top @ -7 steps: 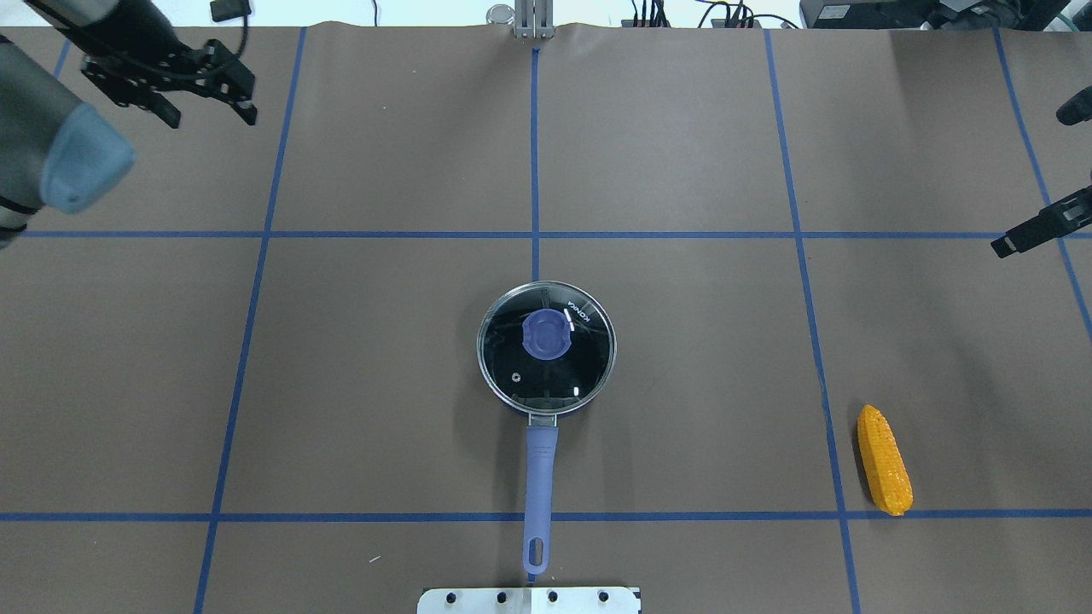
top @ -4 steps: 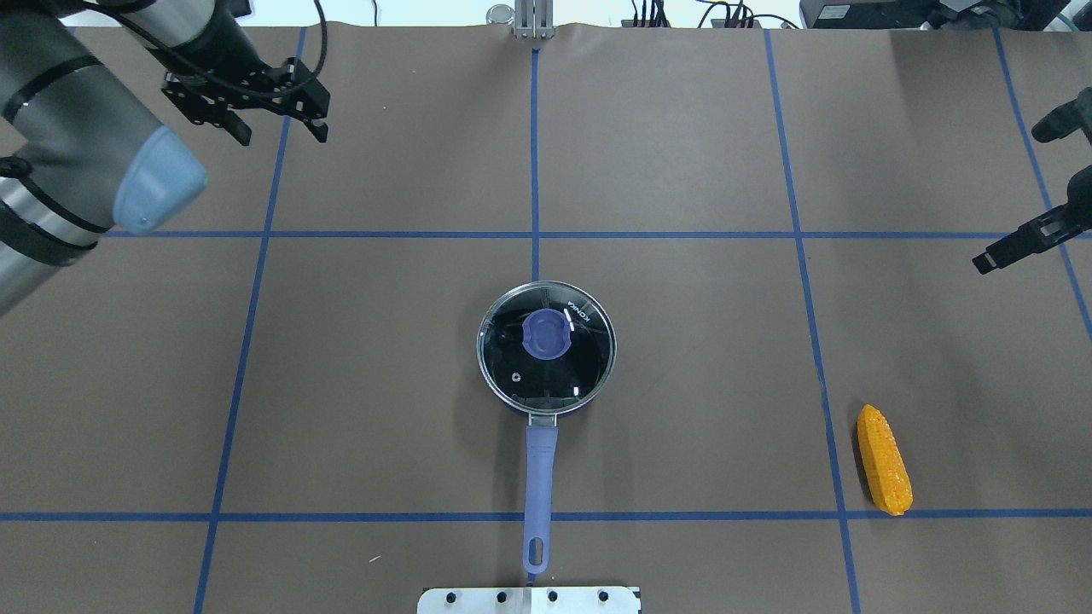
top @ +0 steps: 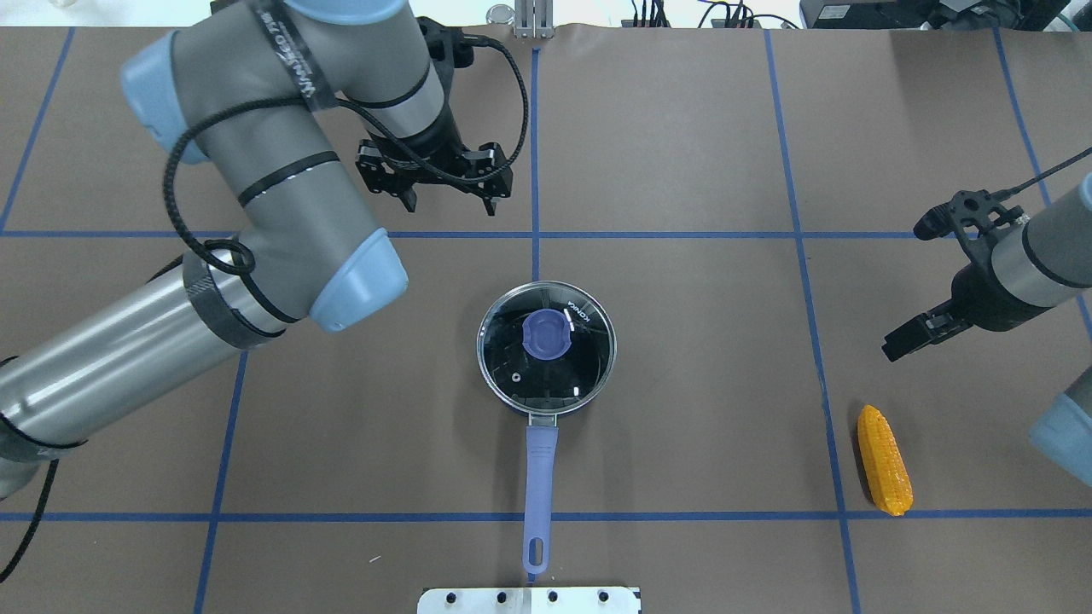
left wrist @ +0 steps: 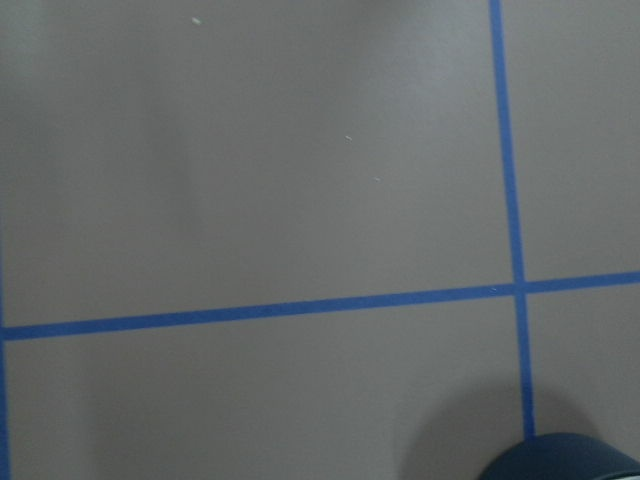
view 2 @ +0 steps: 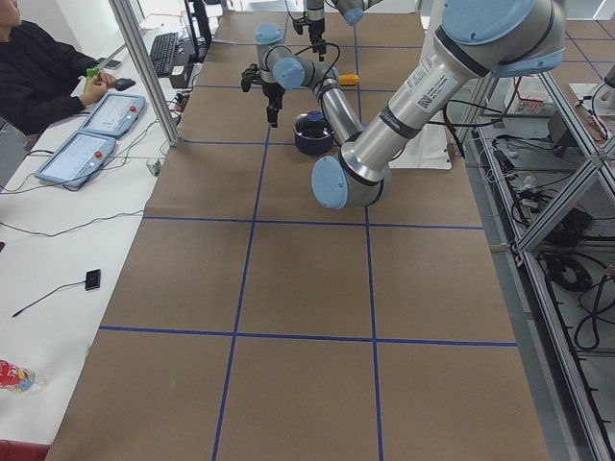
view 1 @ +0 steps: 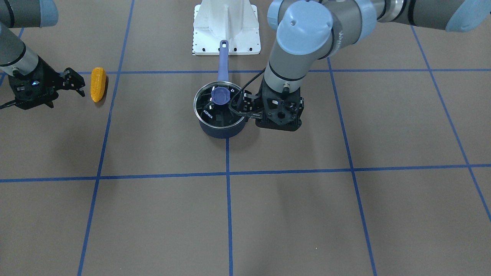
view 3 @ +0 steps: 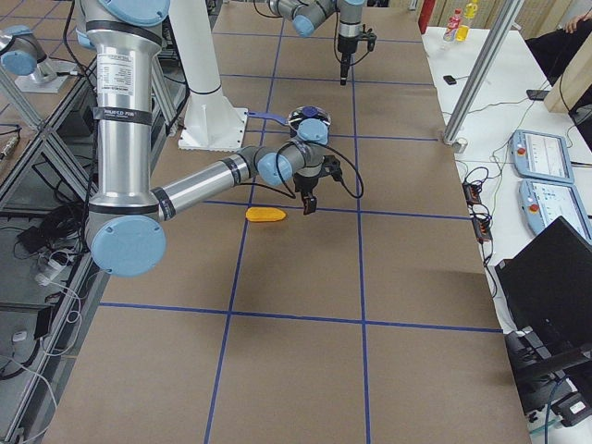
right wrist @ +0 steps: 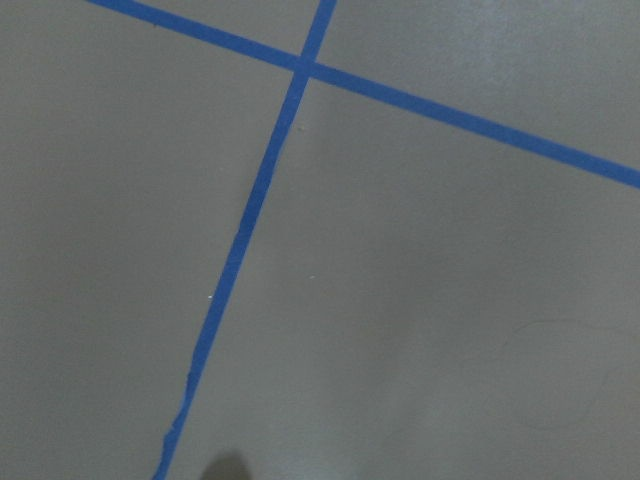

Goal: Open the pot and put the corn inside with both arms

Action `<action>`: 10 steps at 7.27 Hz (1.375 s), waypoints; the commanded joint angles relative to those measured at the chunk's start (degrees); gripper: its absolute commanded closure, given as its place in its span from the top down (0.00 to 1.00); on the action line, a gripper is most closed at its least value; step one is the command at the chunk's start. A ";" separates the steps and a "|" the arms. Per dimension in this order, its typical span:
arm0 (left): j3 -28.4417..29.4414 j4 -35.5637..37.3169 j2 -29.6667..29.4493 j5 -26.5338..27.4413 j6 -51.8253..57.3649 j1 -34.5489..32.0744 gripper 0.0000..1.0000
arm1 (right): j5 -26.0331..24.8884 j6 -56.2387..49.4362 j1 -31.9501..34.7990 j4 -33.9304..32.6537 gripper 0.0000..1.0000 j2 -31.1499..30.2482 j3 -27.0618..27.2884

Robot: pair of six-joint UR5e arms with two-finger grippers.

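The left gripper will next grab the glass lid by its narrow blue knob (view 1: 220,95) to open the pot, since the lid spreads wide and flat.
The pot (top: 546,388) stands mid-table under a round glass lid (top: 589,358) with a blue knob (top: 546,334). Its purple-blue handle (top: 539,477) points toward the robot base. The pot also shows in the front view (view 1: 220,131), and its rim shows at the bottom of the left wrist view (left wrist: 562,458). The corn (top: 884,460) lies on the table at the right, but at the left in the front view (view 1: 98,83). My left gripper (top: 450,203) is open and empty, hovering beyond the pot on its far left side. My right gripper (top: 906,339) is open and empty, just beyond the corn.
Blue tape lines form a grid on the brown table cover (top: 682,170). The white robot base plate (top: 529,599) sits at the near edge by the handle's end. An operator (view 2: 38,67) sits at a side table with control tablets.
My left arm has swung right from the far left corner to just beyond the pot. My right arm has moved in from the right edge toward the corn. Pot and corn have not moved.
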 commanded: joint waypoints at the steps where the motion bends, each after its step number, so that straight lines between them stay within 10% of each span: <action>1: 0.98 -0.45 -2.27 0.16 0.14 2.56 1.00 | -2.56 0.56 -3.42 -0.10 1.00 -1.82 0.57; 10: 2.30 -0.89 -2.63 2.97 3.84 8.72 0.98 | -4.51 7.49 -13.18 -0.19 1.00 -3.31 2.33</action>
